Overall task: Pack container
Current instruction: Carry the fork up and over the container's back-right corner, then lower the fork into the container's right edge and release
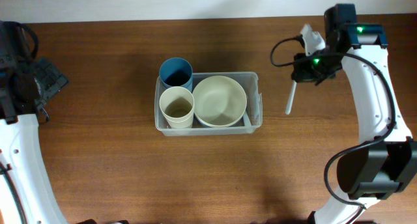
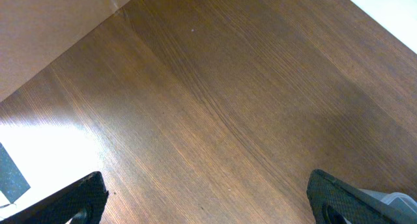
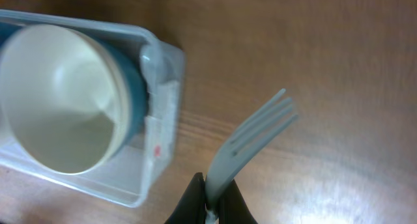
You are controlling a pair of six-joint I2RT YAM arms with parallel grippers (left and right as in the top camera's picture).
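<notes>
The pale plastic fork is outside the clear container's side, and if I opened now, it would drop onto empty wood. My right gripper keeps holding the fork for now.
The clear container [image 1: 255,82] sits mid-table holding a blue cup [image 1: 176,71], a cream cup [image 1: 176,107] and a cream bowl [image 1: 219,100]. To its right, my right gripper [image 1: 300,73] is shut on a pale plastic fork [image 1: 290,99] held above the wood. In the right wrist view the fork [image 3: 255,137] sticks out of the shut gripper [image 3: 214,199], tines pointing away, beside the container's corner [image 3: 161,129]; there the cream bowl [image 3: 58,100] rests in a blue bowl [image 3: 135,97]. My left gripper [image 1: 51,82] is at the far left, open [image 2: 208,201] over bare wood.
The table is brown wood [image 1: 117,172]. A pale wall or edge runs along the back of the table [image 1: 163,2]. The right arm's white links [image 1: 378,113] curve down the right side, and the left arm [image 1: 23,159] runs along the left edge.
</notes>
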